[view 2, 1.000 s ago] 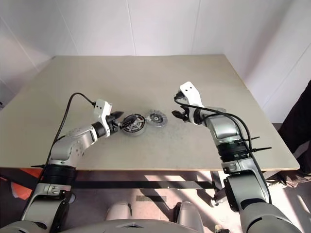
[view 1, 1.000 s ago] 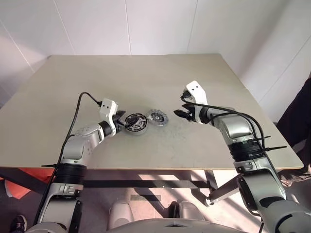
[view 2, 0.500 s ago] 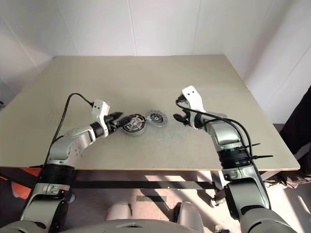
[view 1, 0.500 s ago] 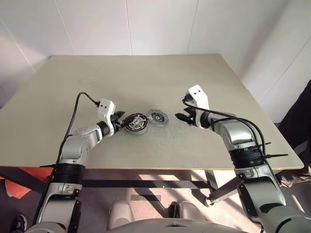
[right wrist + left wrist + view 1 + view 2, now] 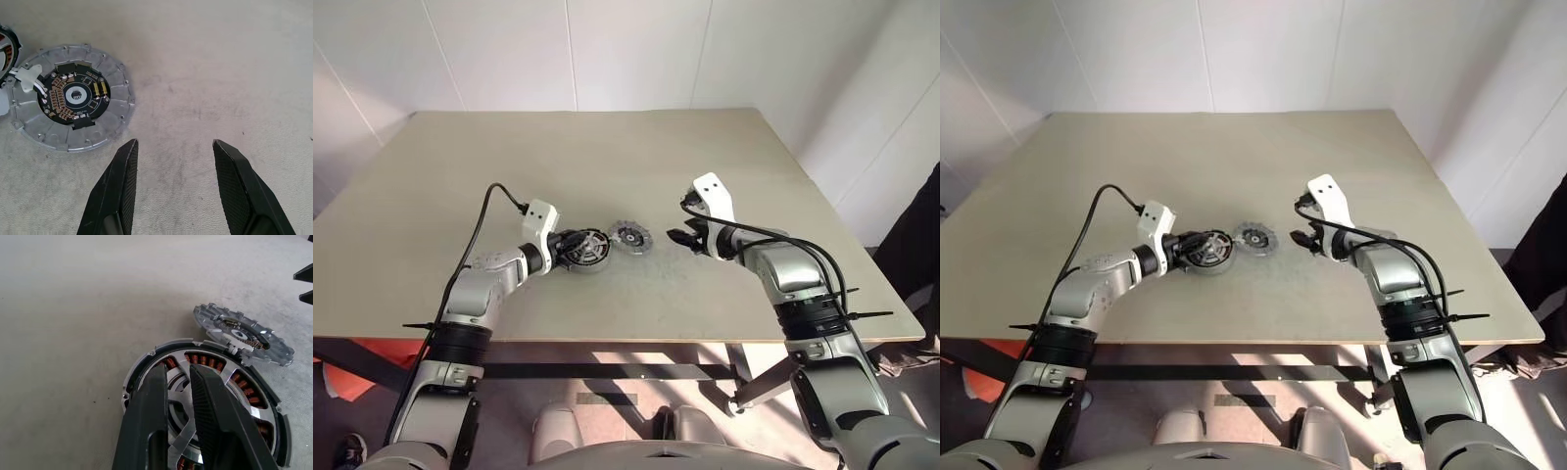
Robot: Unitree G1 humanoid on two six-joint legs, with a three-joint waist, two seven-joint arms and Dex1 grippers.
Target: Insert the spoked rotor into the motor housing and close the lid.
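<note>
My right gripper grabs the grey lid's ribbed rim (image 5: 117, 117) next, to close up the motor housing.
The spoked rotor (image 5: 226, 376) lies inside the motor housing (image 5: 243, 382), and copper windings show between its silver spokes. The pair rests flat on the table (image 5: 607, 157), near its middle (image 5: 589, 249). My left gripper (image 5: 178, 368) reaches over the near rim, its fingers drawn close together around a spoke. The lid (image 5: 73, 98), a grey ribbed disc with a small circuit board in its centre, lies just right of the housing (image 5: 630, 236) and touches its edge. My right gripper (image 5: 174, 143) hovers open just right of the lid, holding nothing.
The beige table has bare surface all around the parts. White walls stand behind it. A dark shape shows past the table's right edge (image 5: 913, 235).
My left gripper has slid right onto the rotor and its fingers have drawn together from wide open. The right gripper has stayed open in place. The discs have not moved.
</note>
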